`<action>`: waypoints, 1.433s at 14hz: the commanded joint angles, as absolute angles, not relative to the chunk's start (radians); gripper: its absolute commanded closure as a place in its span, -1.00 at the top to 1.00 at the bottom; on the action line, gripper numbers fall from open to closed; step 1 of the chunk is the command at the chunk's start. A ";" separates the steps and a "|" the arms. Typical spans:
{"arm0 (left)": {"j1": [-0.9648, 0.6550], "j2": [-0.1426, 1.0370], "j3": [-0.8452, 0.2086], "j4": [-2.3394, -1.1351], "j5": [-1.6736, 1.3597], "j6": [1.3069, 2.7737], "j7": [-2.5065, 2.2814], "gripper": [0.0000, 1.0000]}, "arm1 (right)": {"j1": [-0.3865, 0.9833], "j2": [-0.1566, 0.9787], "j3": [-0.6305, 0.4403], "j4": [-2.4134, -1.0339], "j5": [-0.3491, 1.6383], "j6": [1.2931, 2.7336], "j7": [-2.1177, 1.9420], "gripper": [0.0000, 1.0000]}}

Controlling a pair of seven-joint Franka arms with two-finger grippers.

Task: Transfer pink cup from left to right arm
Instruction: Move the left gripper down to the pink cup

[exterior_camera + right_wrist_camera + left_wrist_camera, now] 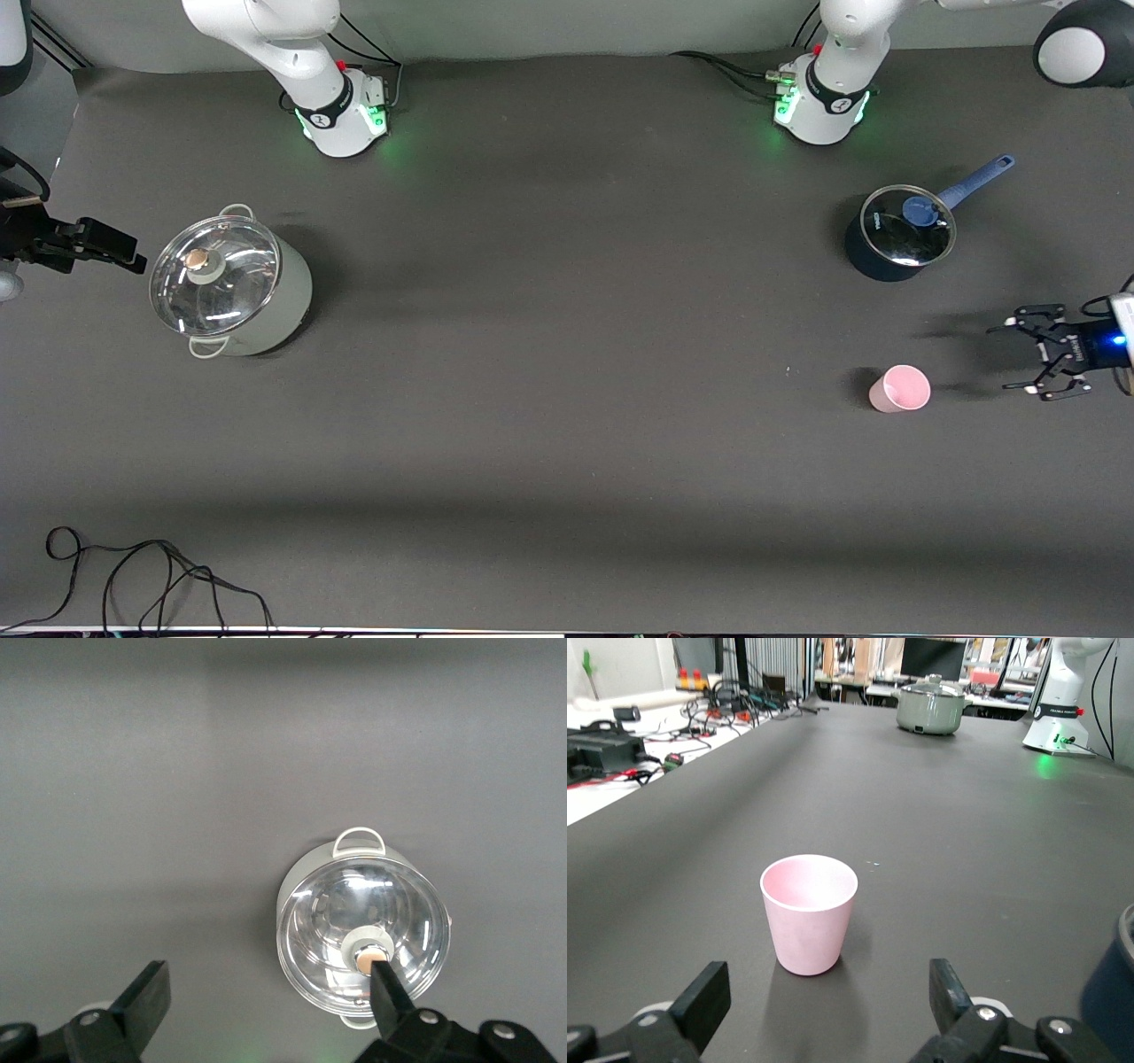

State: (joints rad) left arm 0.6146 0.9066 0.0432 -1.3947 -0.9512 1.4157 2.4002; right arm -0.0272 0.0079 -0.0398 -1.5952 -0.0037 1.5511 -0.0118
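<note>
My left gripper grabs the pink cup by its side [883,395] [808,937] next, to pass the cup over to my right arm.
The pink cup [899,388] stands upright and empty on the dark table, toward the left arm's end. My left gripper [1004,358] is low beside it, on the side toward that end of the table, open and empty, a short gap from the cup. In the left wrist view the cup [808,912] stands just ahead of the open left gripper [827,990]. My right gripper [106,244] hangs open and empty by the right arm's end of the table, beside the big pot. In the right wrist view the gripper [268,988] shows above the pot with its glass lid.
A pale pot with a glass lid [230,283] stands toward the right arm's end and shows in the right wrist view [363,935]. A dark blue saucepan with a lid [899,235] stands farther from the front camera than the cup. Black cables [133,576] lie at the front edge.
</note>
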 commanded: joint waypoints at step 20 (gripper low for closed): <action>0.600 1.175 -0.169 -1.350 -1.158 1.532 2.629 0.99 | -0.026 0.008 -0.048 -1.589 0.026 1.552 -0.025 1.00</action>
State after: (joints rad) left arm 0.6084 1.1549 -0.1616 -1.3628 -1.1330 1.5283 2.6053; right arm -0.0272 0.0079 -0.0417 -1.5952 0.0048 1.5511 -0.0118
